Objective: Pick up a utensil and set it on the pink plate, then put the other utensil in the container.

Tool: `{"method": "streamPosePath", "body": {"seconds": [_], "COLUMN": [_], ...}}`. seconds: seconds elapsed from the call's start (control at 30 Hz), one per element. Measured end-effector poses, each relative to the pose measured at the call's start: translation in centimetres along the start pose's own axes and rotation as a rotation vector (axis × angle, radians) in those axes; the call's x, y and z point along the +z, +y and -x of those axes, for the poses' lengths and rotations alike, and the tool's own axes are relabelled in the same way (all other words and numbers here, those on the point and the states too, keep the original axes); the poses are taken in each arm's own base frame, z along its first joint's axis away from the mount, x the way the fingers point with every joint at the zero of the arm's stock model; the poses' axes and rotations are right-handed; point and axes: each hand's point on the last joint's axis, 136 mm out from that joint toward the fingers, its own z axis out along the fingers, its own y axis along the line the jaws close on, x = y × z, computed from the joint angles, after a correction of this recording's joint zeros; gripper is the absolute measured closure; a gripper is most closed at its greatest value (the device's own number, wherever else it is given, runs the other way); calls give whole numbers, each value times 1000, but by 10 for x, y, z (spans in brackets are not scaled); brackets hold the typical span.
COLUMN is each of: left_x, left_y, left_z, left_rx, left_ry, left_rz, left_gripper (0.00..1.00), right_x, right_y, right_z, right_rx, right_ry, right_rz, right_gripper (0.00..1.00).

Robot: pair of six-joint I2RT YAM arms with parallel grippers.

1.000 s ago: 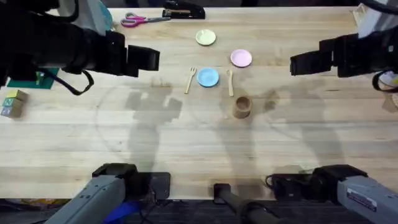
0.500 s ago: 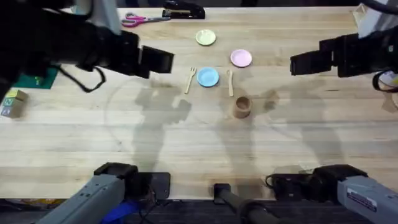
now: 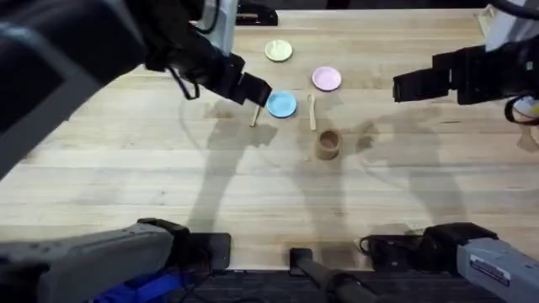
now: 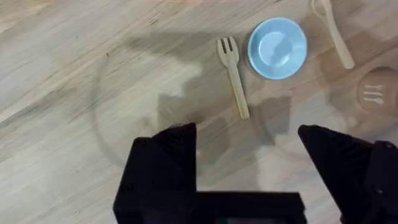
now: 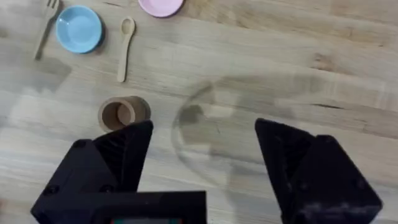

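My left gripper grabs the pale wooden fork by its slim handle (image 3: 254, 116) next, to set the fork teeth first on the pink plate (image 3: 327, 79).
The wooden fork (image 4: 233, 77) lies flat on the table just left of the blue plate (image 3: 281, 104), its tines pointing away from me. My left gripper (image 3: 255, 90) hovers over the fork's upper end, open and holding nothing, and the fork shows ahead of the gripper (image 4: 249, 149) in its wrist view. The wooden spoon (image 3: 312, 112) lies right of the blue plate. Behind it is the pink plate (image 3: 327, 79), which has nothing on it. The tan cup (image 3: 328, 144) stands upright in front of the spoon. My right gripper (image 3: 402, 87) hangs open to the right, well above the table.
A pale yellow plate (image 3: 279, 51) sits at the back. A black stapler (image 3: 255, 14) lies at the far edge. In the right wrist view the cup (image 5: 123, 113), spoon (image 5: 124, 40) and pink plate (image 5: 161, 6) lie ahead. Bare wood fills the near half of the table.
The left arm has swung right and forward, from the table's left side to above the fork. The right arm and all objects have stayed put.
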Motion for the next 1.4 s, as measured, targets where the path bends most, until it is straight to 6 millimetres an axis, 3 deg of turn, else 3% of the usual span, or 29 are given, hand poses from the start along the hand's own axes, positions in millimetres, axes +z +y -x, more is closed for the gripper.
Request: {"method": "streamPosePath", "body": {"seconds": [0.3,0.63,1.13,1.4], "left_x": [49,88,115,116], "left_y": [11,19,18,18], "left_z": [-1,-5,-10,-9], "left_rx": [-2,-68,-112,-95], "left_ry": [74,121,160,164], "left_rz": [9,11,41,83], "left_gripper": [7,7,6,4], "right_x": [0,0,0,0], "right_y": [0,0,0,0], "right_z": [0,0,0,-1], "right_rx": [0,0,0,0], "right_ry": [0,0,1,4], "right_rz": [0,0,0,0], "right_gripper": [3,3,3,3]}}
